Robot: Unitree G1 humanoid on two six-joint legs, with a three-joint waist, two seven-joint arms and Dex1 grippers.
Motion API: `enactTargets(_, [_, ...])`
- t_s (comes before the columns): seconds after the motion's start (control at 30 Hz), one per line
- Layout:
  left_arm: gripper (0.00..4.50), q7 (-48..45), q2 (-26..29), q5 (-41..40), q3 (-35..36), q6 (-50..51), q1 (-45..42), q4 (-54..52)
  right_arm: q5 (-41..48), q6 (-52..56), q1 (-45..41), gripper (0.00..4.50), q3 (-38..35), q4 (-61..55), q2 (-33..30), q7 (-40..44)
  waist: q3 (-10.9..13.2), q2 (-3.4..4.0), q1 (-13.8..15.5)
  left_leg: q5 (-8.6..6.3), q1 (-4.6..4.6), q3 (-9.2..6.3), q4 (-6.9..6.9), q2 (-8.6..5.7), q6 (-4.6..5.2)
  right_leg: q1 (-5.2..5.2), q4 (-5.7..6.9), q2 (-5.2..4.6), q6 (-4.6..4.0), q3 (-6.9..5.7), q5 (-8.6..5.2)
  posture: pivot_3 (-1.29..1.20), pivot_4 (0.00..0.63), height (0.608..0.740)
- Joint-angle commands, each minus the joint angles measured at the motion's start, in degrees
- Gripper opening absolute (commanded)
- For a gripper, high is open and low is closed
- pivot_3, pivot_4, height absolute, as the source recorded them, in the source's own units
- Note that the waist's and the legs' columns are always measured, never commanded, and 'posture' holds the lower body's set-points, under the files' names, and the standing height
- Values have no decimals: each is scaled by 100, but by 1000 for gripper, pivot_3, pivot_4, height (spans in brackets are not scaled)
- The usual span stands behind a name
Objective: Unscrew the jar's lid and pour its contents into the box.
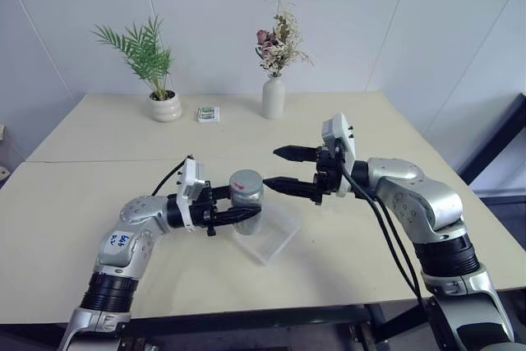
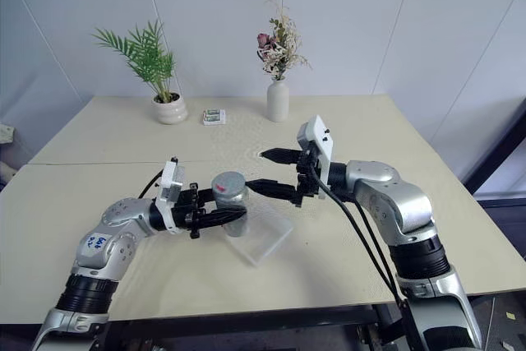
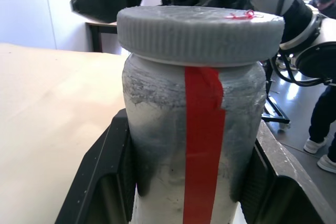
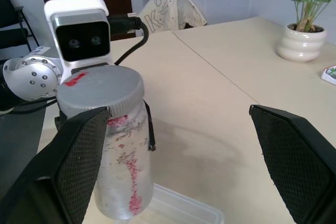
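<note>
The right gripper should move about 5 cm across, toward the jar's lid, before it closes on the lid: its fingers are above the clear box (image 1: 269, 237) and stop short of the grey lid's near side, so they would miss if they closed now.
My left gripper (image 1: 245, 214) is shut on the body of the jar (image 1: 246, 201) and holds it upright just above the table. A red strip runs down the jar's (image 3: 199, 145) clouded side. The grey lid (image 1: 246, 180) sits on top of it, seen again as the lid (image 4: 100, 93) with a red mark. The contents are hidden behind the clouded wall. Below and to the right of the jar lies the clear box (image 1: 269, 237). My right gripper (image 1: 271, 168) is open, lying level and pointing at the lid from the right, a short gap away.
At the back of the table (image 1: 99, 203) stand a potted plant (image 1: 165, 107), a small green-and-white packet (image 1: 209, 114) and a white flower vase (image 1: 273, 96). A person's legs (image 3: 323, 129) show beyond the table's right side.
</note>
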Motion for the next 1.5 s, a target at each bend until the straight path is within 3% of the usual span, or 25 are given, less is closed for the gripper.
enactTargets(0.03, [2019,-42,-2,-54,35,-112,-38,-265,80,5,-79,4489,-207,-61,-62,52,0,0,1,0,0,0,0,0,0,0,0,0,0,0,0,0,150,740])
enactTargets(0.53, [2019,-30,7,-60,57,-99,-23,-275,995,655,-176,4489,-471,-443,-11,370,0,0,11,0,-1,0,1,0,0,0,1,0,1,1,1,0,150,740])
enactTargets(0.93, [2019,-29,9,-68,47,-77,-3,-312,409,587,-272,4489,193,-422,383,4,0,0,6,0,-3,-1,1,0,0,-1,0,0,1,1,1,0,150,740])
enactTargets(1.5, [2019,24,-4,-70,53,-65,27,-359,140,526,-396,4489,263,-242,673,19,0,0,3,0,-3,-1,1,0,0,-2,2,0,1,1,1,0,150,740])
